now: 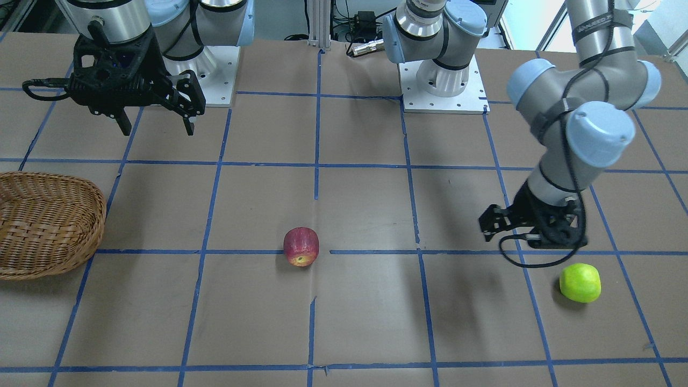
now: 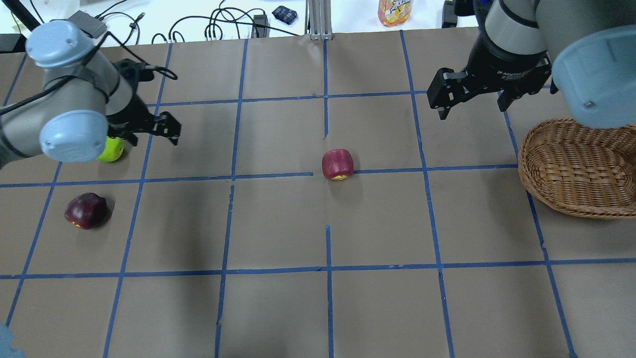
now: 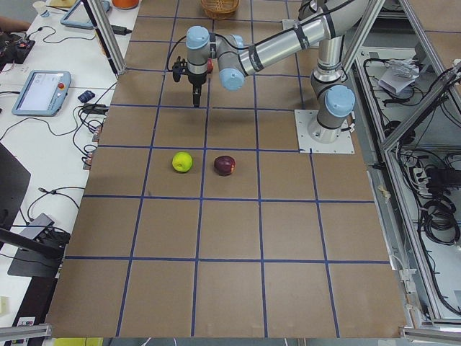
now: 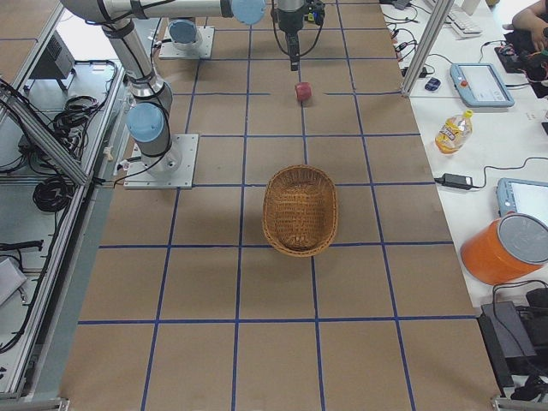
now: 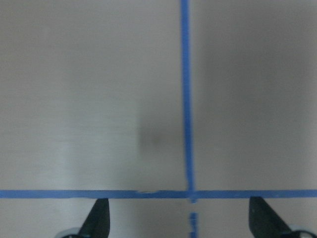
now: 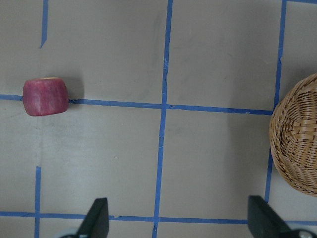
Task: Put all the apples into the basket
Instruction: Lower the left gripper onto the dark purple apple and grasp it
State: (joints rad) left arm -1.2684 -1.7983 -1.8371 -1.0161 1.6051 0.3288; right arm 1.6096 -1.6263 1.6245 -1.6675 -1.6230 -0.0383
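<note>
The left gripper picks up the dark maroon apple by its rounded sides next, to get it into the wicker basket [image 1: 43, 226].
The red apple [image 2: 338, 164] lies mid-table and also shows in the front view [image 1: 301, 246] and the right wrist view [image 6: 45, 96]. The lime green apple [image 2: 112, 149] and the maroon apple [image 2: 85, 210] lie at the table's left end. The wicker basket [image 2: 576, 169] stands empty at the right end. My left gripper [image 2: 169, 130] hovers open and empty just beside the green apple [image 1: 580, 282]; its wrist view shows only bare table. My right gripper [image 2: 471, 110] is open and empty, raised between the red apple and the basket [image 1: 43, 226].
Brown paper with a blue tape grid [image 2: 325, 169] covers the table. An orange bottle [image 2: 395, 11] and cables [image 2: 218, 25] lie beyond the far edge. The two arm bases [image 1: 443, 80] stand at the robot's side.
</note>
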